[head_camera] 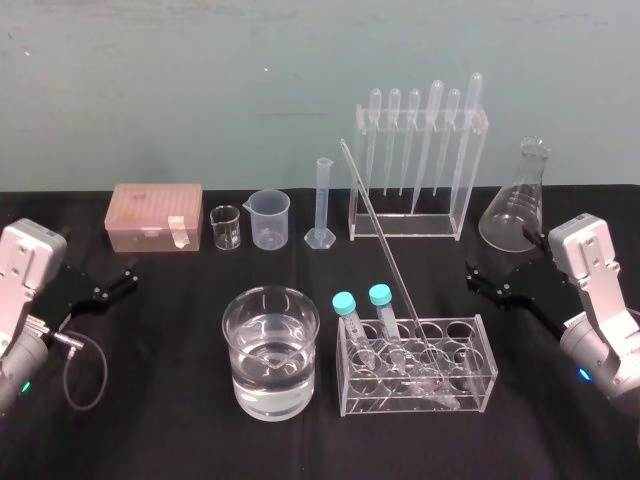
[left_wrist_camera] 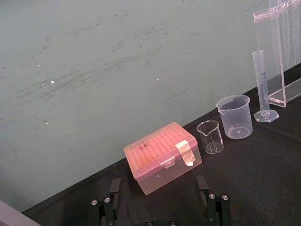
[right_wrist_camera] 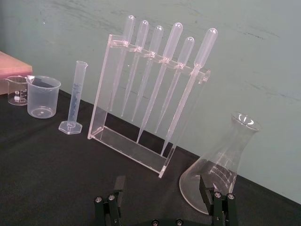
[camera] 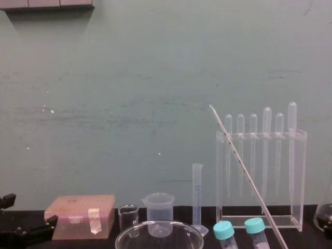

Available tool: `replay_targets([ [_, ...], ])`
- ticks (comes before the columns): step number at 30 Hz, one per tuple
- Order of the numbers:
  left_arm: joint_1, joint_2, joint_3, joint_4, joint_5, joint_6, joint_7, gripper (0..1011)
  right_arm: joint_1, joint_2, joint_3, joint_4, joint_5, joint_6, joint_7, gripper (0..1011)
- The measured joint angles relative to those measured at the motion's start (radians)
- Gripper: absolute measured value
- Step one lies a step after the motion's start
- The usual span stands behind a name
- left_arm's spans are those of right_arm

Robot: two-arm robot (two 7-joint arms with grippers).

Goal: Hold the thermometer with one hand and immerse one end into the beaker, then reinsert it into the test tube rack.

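Note:
My right gripper picks up the thermometer by its exposed upper shaft (camera: pixel 240 162) next, since blue-capped tubes crowd the thermometer's lower end in the rack.
The thermometer (head_camera: pixel 385 250) is a long thin glass rod leaning up and to the left, its lower end inside the test tube rack (head_camera: pixel 470 392) at the front centre-right. In the chest view the thermometer (camera: pixel 244 166) slants across the pipette stand. The beaker (head_camera: pixel 270 350), wide and part full of clear liquid, stands just left of the rack; its rim (camera: pixel 159 228) shows low in the chest view. My left gripper (head_camera: pixel 128 278) (left_wrist_camera: pixel 158 183) rests open at the far left, my right gripper (head_camera: pixel 475 278) (right_wrist_camera: pixel 162 184) open at the far right, both with nothing between their fingers.
Two blue-capped tubes (head_camera: pixel 362 300) stand in the rack. Along the back are a pink box (head_camera: pixel 155 215), a tiny glass beaker (head_camera: pixel 225 227), a plastic spouted beaker (head_camera: pixel 270 218), a graduated cylinder (head_camera: pixel 322 205), a pipette stand (head_camera: pixel 415 165) and a conical flask (head_camera: pixel 520 200).

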Motion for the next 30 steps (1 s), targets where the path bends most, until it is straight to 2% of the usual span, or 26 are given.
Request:
replay_targets([
  [30, 0.0, 0.0, 0.0, 0.0, 0.0, 0.0, 0.0, 1008, 0.0, 0.0, 0.0, 0.0, 0.0, 0.0, 0.0, 1003],
])
